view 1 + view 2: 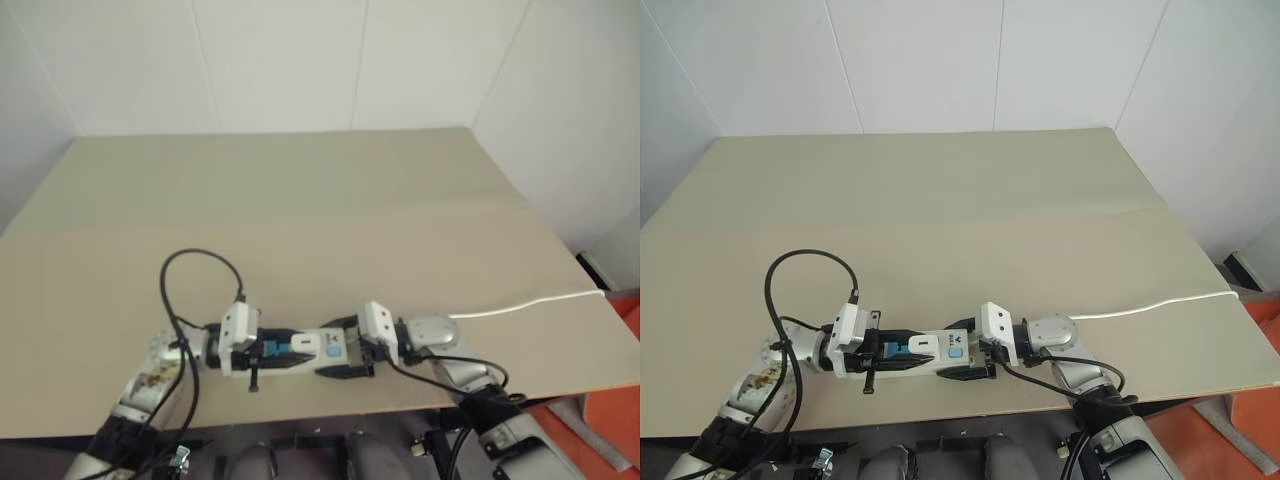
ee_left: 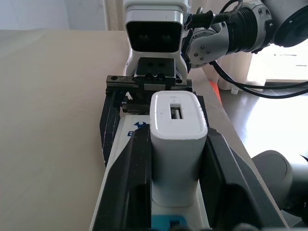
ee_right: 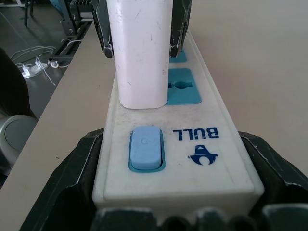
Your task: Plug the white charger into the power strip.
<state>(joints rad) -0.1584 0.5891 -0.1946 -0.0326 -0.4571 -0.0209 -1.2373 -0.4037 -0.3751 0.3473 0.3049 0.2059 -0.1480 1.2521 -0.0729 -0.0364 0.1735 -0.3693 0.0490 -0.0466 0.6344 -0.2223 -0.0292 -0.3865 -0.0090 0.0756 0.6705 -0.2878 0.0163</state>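
Observation:
I should let go of the white charger with my left gripper, because the charger's base is against the top of the power strip, so the charger would stand.
The power strip (image 1: 326,352) lies along the table's front edge, and its blue switch (image 3: 146,147) faces up. My right gripper (image 1: 343,347) is shut on the switch end, with one black finger (image 3: 72,178) pressed against each long side. The white charger (image 2: 177,144) stands upright on the strip over the socket beside the switch. Its base sits against the strip's face and its prongs are hidden. My left gripper (image 2: 177,139) comes in from the left and is shut on the charger's two sides. A free blue socket (image 3: 182,86) shows beside the charger.
The strip's thin white cord (image 1: 520,305) runs right to the table edge. A black cable (image 1: 200,262) loops over the table above my left wrist. The tan table (image 1: 320,210) stretches back to the white walls. The strip lies close to the front edge.

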